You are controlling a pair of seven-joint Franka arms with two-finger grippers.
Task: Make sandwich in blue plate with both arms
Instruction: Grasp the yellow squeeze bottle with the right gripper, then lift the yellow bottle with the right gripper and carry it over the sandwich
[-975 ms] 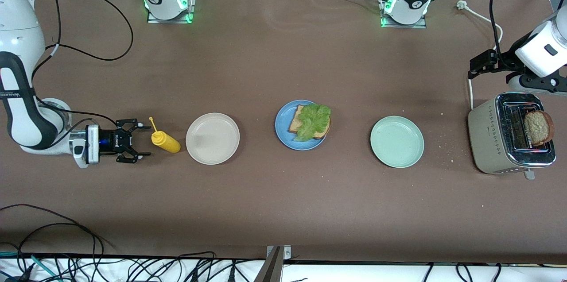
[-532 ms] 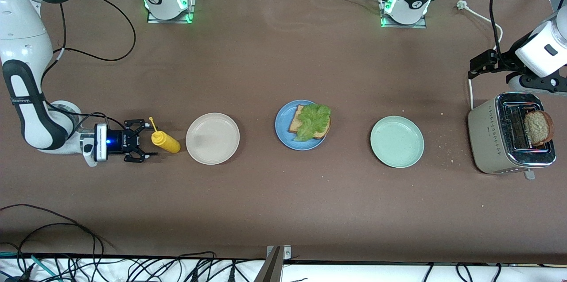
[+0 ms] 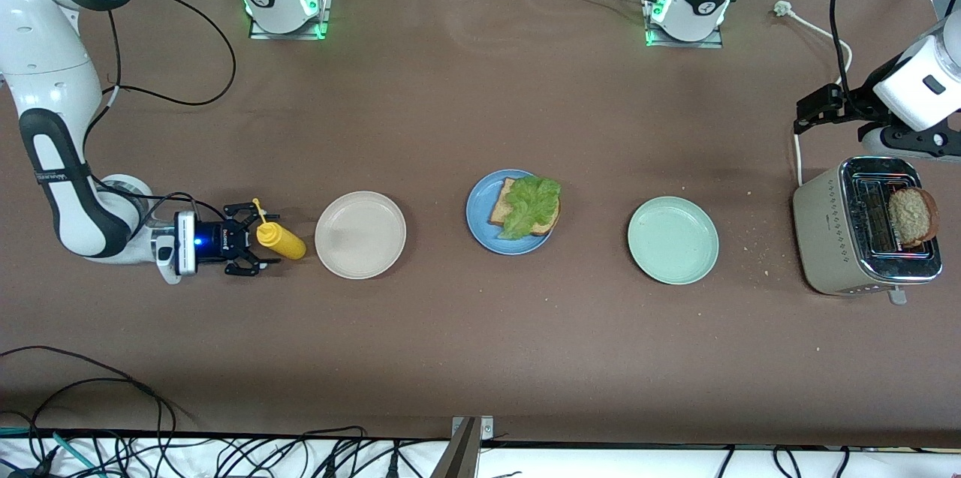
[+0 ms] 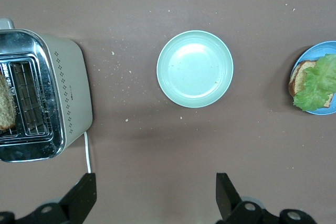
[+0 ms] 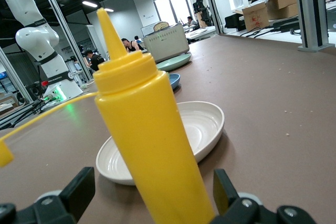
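I should grab the yellow squeeze bottle's lower body [image 3: 292,247] with my right gripper next, to dress the sandwich in the blue plate [image 3: 478,226].
The blue plate [image 3: 478,226] sits mid-table with one toasted bread slice [image 3: 499,211] on it and a green lettuce leaf [image 3: 531,202] on top. The same plate [image 4: 328,51] shows in the left wrist view. My right gripper [image 3: 254,242] is low at the right arm's end of the table. It is open, its fingers [image 5: 79,188] on either side of the upright yellow squeeze bottle [image 5: 149,145] and apart from it. My left gripper [image 4: 156,196] hangs open and empty high over bare table beside the toaster [image 3: 829,238].
A round bread slice [image 3: 912,217] stands in the toaster's slot. A beige plate [image 3: 360,235] lies right beside the bottle [image 3: 281,239]. A mint-green plate [image 3: 673,240] lies between the blue plate and the toaster. A white cord [image 3: 814,31] runs near the toaster.
My right gripper has slid toward the yellow bottle, and its open fingers now flank the bottle. The left arm and everything else stayed put.
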